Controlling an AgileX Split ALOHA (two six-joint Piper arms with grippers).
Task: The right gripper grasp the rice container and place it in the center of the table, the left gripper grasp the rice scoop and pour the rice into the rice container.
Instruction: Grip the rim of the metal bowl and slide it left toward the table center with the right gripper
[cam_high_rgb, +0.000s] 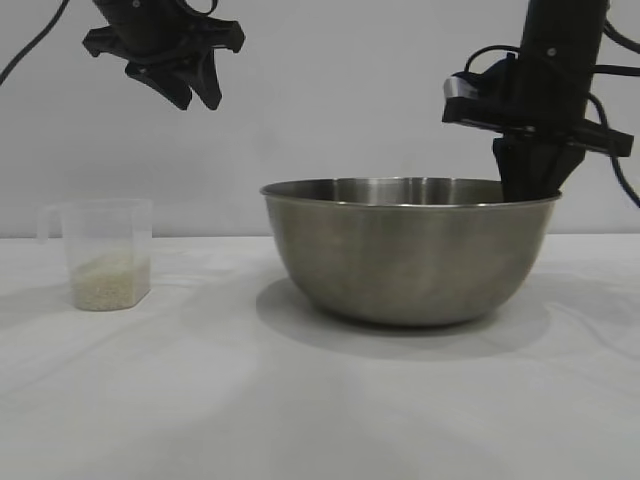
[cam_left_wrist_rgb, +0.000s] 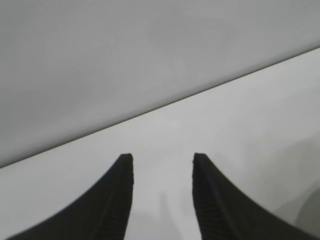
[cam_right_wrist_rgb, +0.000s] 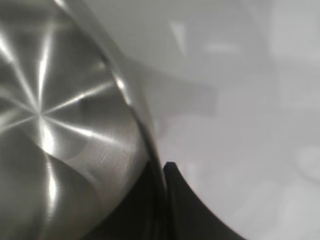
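Note:
Next, my left gripper reaches the clear scoop and grips its thin side handle (cam_high_rgb: 45, 222), keeping the scoop upright because loose rice (cam_high_rgb: 108, 284) lies in its bottom.
The rice container (cam_high_rgb: 410, 250), a large steel bowl, stands on the white table (cam_high_rgb: 300, 400) a little right of the middle. My right gripper (cam_high_rgb: 528, 190) reaches down onto its far right rim and is shut on it, one finger inside and one outside; the right wrist view shows the rim (cam_right_wrist_rgb: 135, 110) pinched between the fingers (cam_right_wrist_rgb: 172, 185). The rice scoop (cam_high_rgb: 105, 252), a clear cup with a side handle, stands at the left with rice (cam_high_rgb: 108, 280) in its bottom. My left gripper (cam_high_rgb: 190, 90) hangs open and empty high above the table, up and right of the scoop; its wrist view shows only cloth between the fingertips (cam_left_wrist_rgb: 162, 159).
A plain pale wall stands behind the table. White cloth lies bare between the scoop and the bowl and across the front of the table.

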